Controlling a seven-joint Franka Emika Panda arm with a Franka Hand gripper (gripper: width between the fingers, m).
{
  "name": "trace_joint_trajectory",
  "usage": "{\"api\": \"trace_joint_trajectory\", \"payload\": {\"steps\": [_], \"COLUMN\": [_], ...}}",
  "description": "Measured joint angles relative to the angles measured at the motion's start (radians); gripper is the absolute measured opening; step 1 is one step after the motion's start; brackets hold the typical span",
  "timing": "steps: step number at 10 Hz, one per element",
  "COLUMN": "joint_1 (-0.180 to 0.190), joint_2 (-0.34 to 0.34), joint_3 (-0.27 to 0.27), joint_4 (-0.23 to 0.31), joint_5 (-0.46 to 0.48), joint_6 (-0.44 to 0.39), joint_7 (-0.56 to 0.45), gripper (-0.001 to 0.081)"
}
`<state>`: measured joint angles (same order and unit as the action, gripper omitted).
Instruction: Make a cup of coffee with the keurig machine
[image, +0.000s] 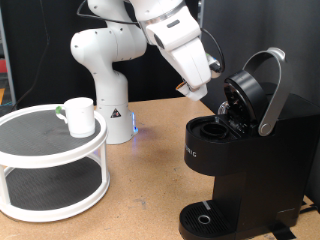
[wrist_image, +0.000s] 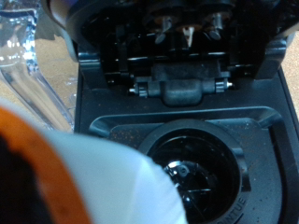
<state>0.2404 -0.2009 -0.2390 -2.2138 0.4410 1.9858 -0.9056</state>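
My gripper should line up and lower the white pod (wrist_image: 117, 177) before releasing it: the pod hangs above and beside the open pod chamber.
The keurig machine (image: 245, 165) stands at the exterior view's right, its lid (image: 245, 92) and silver handle (image: 272, 95) raised. Its pod chamber (image: 213, 130) is open and looks empty in the wrist view (wrist_image: 192, 170). My gripper (image: 193, 89) hangs just above and to the left of the chamber, shut on a small white pod with an orange edge, which shows as a blur close to the wrist camera (wrist_image: 98, 182). The fingers themselves do not show clearly in the wrist view. The cup (image: 79, 116), a white mug, stands on the top tier of a white round stand (image: 50, 150) at the left.
The robot's white base (image: 112, 110) stands behind, between the stand and the machine. The machine's drip tray (image: 205, 216) holds nothing. A clear water tank (wrist_image: 23, 65) shows beside the chamber in the wrist view. A brown tabletop (image: 145, 190) lies between stand and machine.
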Motion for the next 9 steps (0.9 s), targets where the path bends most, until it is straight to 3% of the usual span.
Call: {"api": "trace_joint_trajectory", "payload": {"steps": [2, 4, 9], "joint_1": [0.000, 0.000, 0.006], "joint_2": [0.006, 0.037, 0.093], "joint_3": [0.007, 0.034, 0.087], "joint_4": [-0.011, -0.026, -0.032], "joint_5": [-0.034, -0.064, -0.027], "joint_6": [0.003, 0.065, 0.170], "joint_7": [0.001, 0.031, 0.049], "gripper": [0.0133, 0.0133, 0.0133]}}
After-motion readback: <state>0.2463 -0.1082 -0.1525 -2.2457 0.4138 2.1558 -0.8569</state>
